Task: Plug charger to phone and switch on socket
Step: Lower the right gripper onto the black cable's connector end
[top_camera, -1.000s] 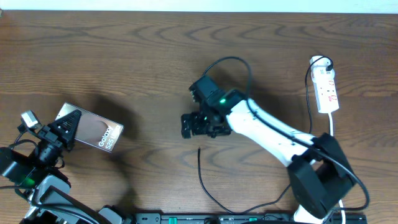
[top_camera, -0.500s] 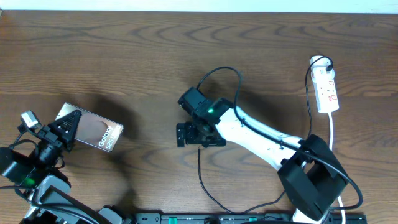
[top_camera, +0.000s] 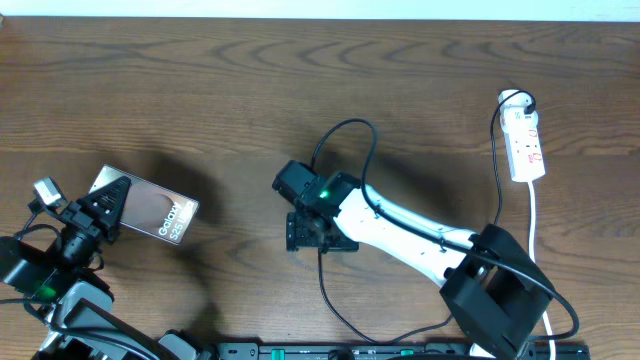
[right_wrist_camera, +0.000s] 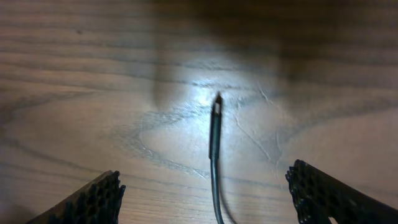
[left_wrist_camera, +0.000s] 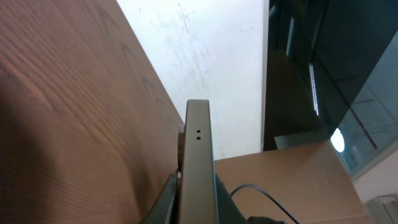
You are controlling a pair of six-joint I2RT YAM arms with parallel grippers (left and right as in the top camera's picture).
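My right gripper's fingers hang above the charger's plug (right_wrist_camera: 215, 130), apart from their shadows on the wood, so it is too early to close. It lowers first.
The phone (top_camera: 152, 212), glossy grey side up with white lettering, is at the table's left, and my left gripper (top_camera: 108, 205) is shut on its near end. The left wrist view shows the phone's thin edge (left_wrist_camera: 198, 155) standing between the two fingers. The charger, a thin black cable (top_camera: 328, 292), runs from the front edge up to its plug tip under my right gripper (top_camera: 320, 233). In the right wrist view the cable (right_wrist_camera: 214, 163) lies on the wood midway between the fingers (right_wrist_camera: 93, 200), which stand wide open and do not touch it. Its tip (right_wrist_camera: 217, 103) points away. The socket (top_camera: 526, 145) lies at the far right.
The socket's white cord (top_camera: 536, 215) runs toward the front edge beside the right arm's base (top_camera: 505, 295). A black bar (top_camera: 400, 350) lines the table's front edge. The right arm's own black cable (top_camera: 345, 140) loops above its wrist.
My right arm has moved left and toward the front, bringing its open fingers over the charger's tip. The left gripper and phone have not moved.
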